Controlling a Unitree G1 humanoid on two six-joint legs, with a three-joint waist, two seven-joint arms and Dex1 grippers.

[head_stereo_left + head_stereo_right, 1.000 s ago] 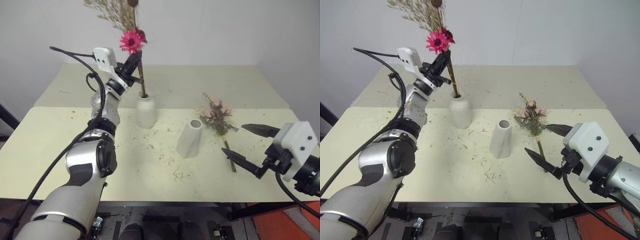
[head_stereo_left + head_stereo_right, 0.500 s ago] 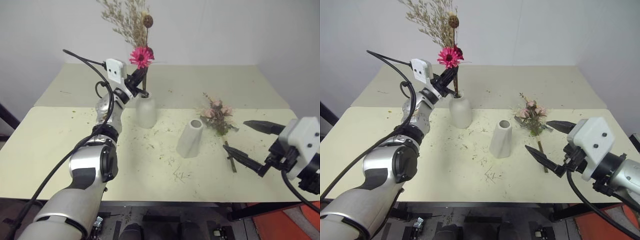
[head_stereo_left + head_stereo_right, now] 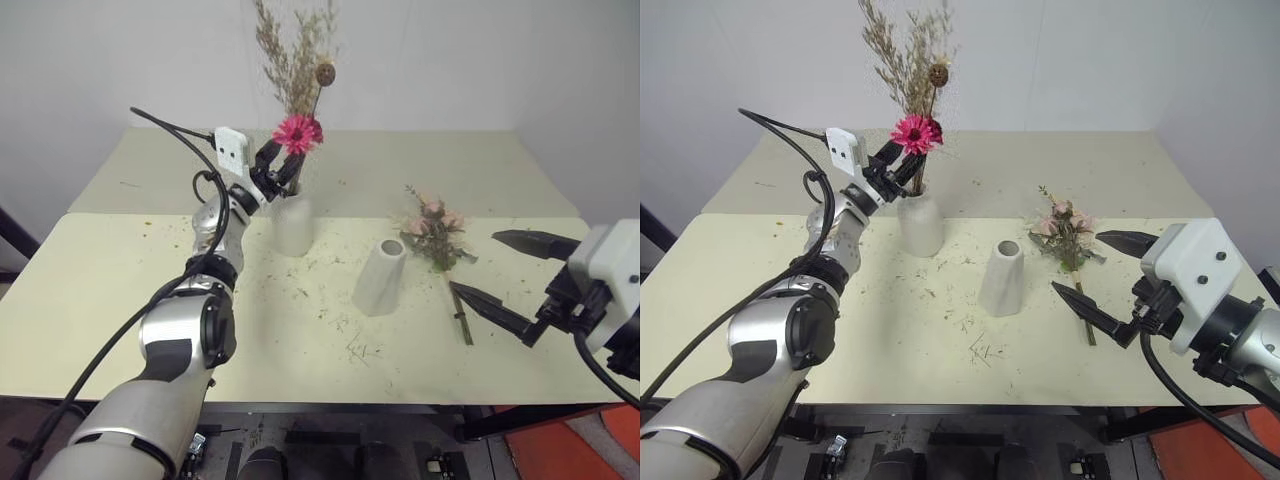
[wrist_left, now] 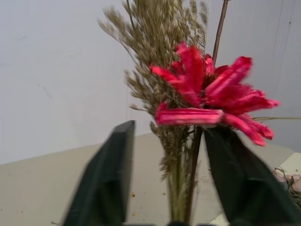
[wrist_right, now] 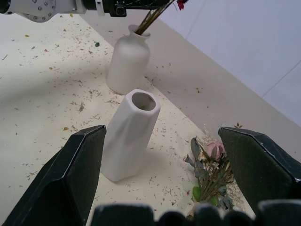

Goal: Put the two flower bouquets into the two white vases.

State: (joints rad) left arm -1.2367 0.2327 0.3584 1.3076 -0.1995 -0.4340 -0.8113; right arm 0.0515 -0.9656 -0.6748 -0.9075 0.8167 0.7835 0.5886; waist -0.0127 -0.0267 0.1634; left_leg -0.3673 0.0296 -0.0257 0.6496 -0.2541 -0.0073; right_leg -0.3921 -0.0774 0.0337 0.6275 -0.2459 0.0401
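Note:
My right gripper grabs the rose bouquet's stems next, since thin rose petals and dried blooms crowd the head of the rose bouquet (image 3: 436, 230).
The slim bouquet (image 3: 297, 132), a bright pink flower with beige dried grass, stands with its stems in the bottle-shaped white vase (image 3: 291, 226) at the back of the table. My left gripper (image 4: 169, 129) is open, a finger on either side of the stems just above the vase's neck, with gaps showing. The pale pink rose bouquet (image 3: 436, 230) lies flat on the table to the right. The taller tapered white vase (image 3: 381, 277) stands upright between them. Near the rose bouquet's stem end, my right gripper (image 3: 474, 261) hangs open and holds nothing.
Bits of dried plant litter the cream table (image 3: 120, 300). A second table top (image 3: 420, 165) joins it at the back, against a white wall. Cables run along my left arm (image 3: 200, 200).
The slim bouquet has sunk lower into the bottle-shaped vase. My left gripper came down with it and opened off the stems. The right gripper has stayed open in about the same place.

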